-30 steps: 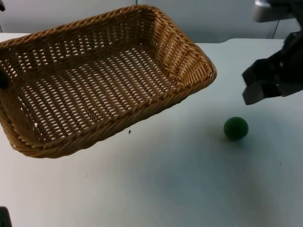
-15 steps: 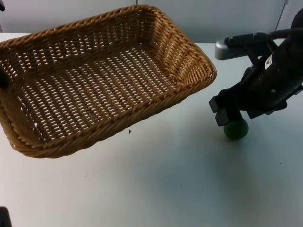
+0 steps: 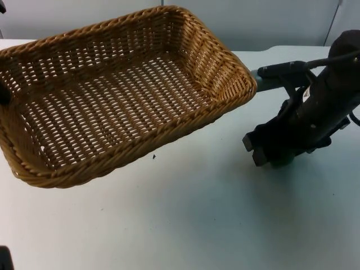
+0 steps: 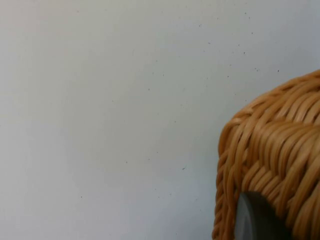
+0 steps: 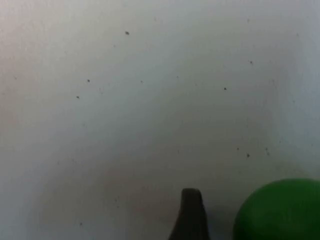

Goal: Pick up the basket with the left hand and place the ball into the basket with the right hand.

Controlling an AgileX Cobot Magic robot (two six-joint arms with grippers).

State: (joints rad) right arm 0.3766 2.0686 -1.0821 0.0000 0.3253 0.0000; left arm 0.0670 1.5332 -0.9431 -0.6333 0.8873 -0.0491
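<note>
I need to place the ball into the basket, so my right gripper should next grab the green ball by its round sides.
A woven wicker basket hangs tilted above the left half of the table, empty inside. My left gripper is shut on its rim at the picture's left edge; the left wrist view has a black fingertip pressed against the basket's rim. The green ball lies on the table right of the basket, almost covered by my right gripper, which has come down over it, open. In the right wrist view the ball sits on the table just beside one black fingertip, a narrow gap between them.
The white table stretches bare in front of the basket and the ball. A grey partition wall closes the far side. A small dark speck lies under the basket's front edge.
My right arm has swung down and left from the picture's right edge onto the ball, now covering it. The basket and the left gripper have stayed still.
</note>
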